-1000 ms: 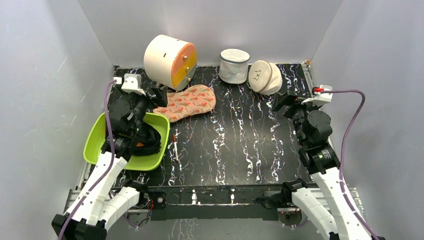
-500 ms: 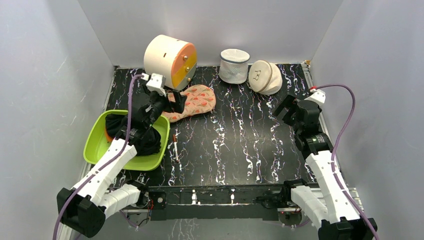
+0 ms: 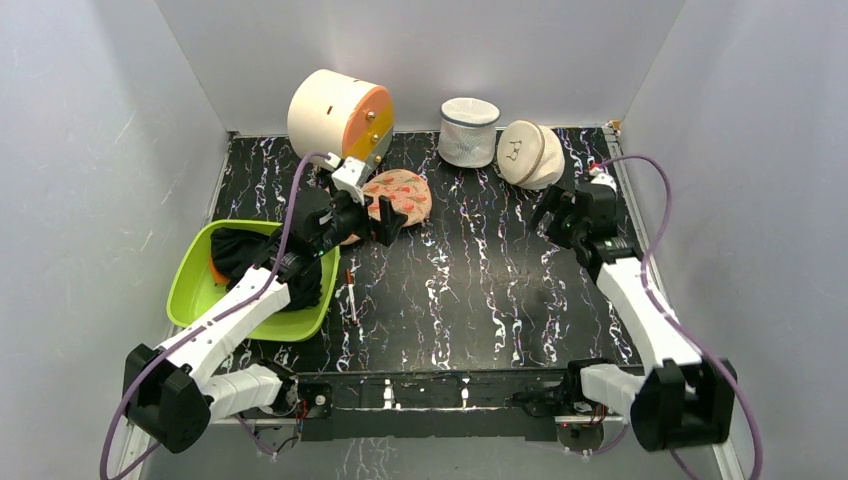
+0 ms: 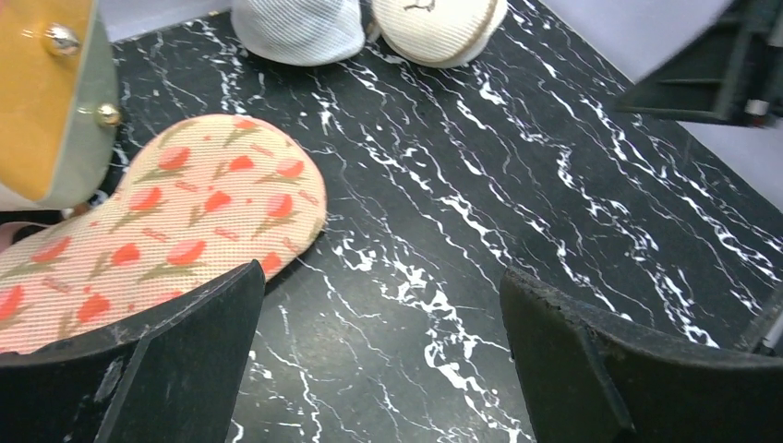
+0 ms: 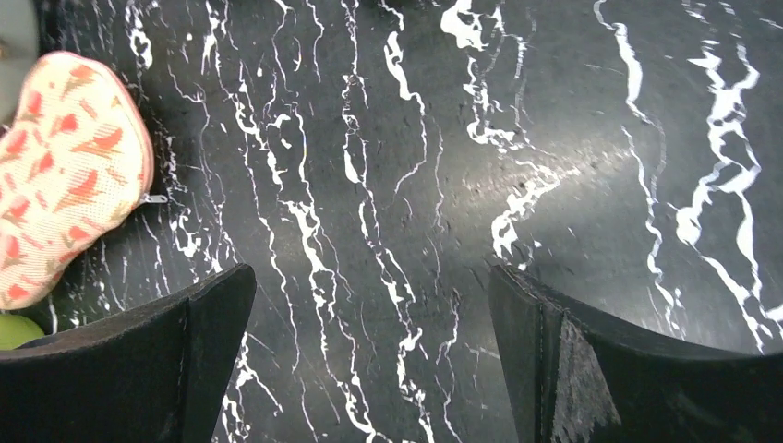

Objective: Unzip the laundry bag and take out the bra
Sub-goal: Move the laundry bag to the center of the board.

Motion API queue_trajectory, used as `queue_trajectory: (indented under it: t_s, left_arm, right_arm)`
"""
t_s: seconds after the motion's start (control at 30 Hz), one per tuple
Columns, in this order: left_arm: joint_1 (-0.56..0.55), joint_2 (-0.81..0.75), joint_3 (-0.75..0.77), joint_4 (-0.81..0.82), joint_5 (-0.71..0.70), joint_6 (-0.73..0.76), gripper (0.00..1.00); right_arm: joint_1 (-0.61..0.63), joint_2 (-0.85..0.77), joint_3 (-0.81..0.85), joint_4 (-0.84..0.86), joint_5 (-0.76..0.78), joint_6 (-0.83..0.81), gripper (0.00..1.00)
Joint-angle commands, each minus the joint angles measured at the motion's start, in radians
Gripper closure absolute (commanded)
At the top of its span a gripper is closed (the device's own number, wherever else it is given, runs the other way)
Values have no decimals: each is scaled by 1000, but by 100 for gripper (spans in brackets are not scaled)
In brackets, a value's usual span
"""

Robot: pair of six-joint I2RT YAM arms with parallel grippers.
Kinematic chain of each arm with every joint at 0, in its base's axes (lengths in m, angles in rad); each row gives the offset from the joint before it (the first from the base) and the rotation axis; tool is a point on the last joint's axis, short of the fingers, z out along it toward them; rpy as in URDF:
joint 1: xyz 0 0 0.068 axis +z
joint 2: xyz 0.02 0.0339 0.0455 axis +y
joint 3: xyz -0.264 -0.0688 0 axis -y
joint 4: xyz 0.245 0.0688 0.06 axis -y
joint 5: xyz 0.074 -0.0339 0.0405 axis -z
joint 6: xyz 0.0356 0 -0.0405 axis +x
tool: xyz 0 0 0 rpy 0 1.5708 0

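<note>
My right gripper should reach the laundry bag and take the edge of its drawn face [image 3: 521, 182], so the bag can be moved to the center of the board.
The laundry bag [image 3: 531, 153] is a cream mesh dome with tan zip trim, lying at the back right with its drawn face up; the zip looks shut. It also shows at the top edge of the left wrist view [image 4: 441, 23]. The bra is hidden. My left gripper [image 3: 383, 222] is open and empty over the table beside the orange patterned cloth [image 3: 400, 193], far left of the bag; its jaws stand wide [image 4: 383, 355]. My right gripper [image 3: 552, 218] is open and empty, a short way in front of the bag, above bare table [image 5: 369, 355].
A white cylindrical mesh bag [image 3: 469, 131] stands left of the laundry bag. A cream and orange drum [image 3: 340, 117] stands at the back left. A green tub [image 3: 196, 292] holds a black garment [image 3: 250, 252]. A thin stick [image 3: 351, 296] lies beside the tub.
My left arm has swung from over the green tub to the right, beside the patterned cloth. My right arm has come down lower over the table. Both grippers stay open.
</note>
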Motion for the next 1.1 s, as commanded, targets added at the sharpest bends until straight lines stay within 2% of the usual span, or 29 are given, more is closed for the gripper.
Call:
queue_trajectory:
  t_s: [0.0,0.2,0.43,0.57,0.7,0.8,0.9,1.0,1.07]
  left_arm:
    - [-18,2,30,17,82,-36,2]
    - [-24,21,40,30,139,-67,1]
    - [-24,41,47,35,155,-85,2]
    - [-25,58,51,40,174,-98,2]
    - [-25,65,58,30,173,-94,2]
    - [-25,59,55,27,157,-86,2]
    - [-24,60,55,22,144,-77,2]
    - [-24,67,56,18,138,-74,2]
    - [-25,72,57,16,138,-74,2]
  right_arm:
    - [-6,171,145,102,-86,-71,2]
    - [-39,456,316,229,-135,-71,5]
    - [-136,772,579,334,-303,40,17]
    - [-139,898,682,347,-327,86,22]
    - [-141,968,696,371,-328,131,32]
    - [-154,975,653,411,-329,164,51]
    - [-169,948,602,460,-394,194,74]
    - [-170,869,521,465,-450,184,86]
    - [-172,777,426,485,-463,162,90]
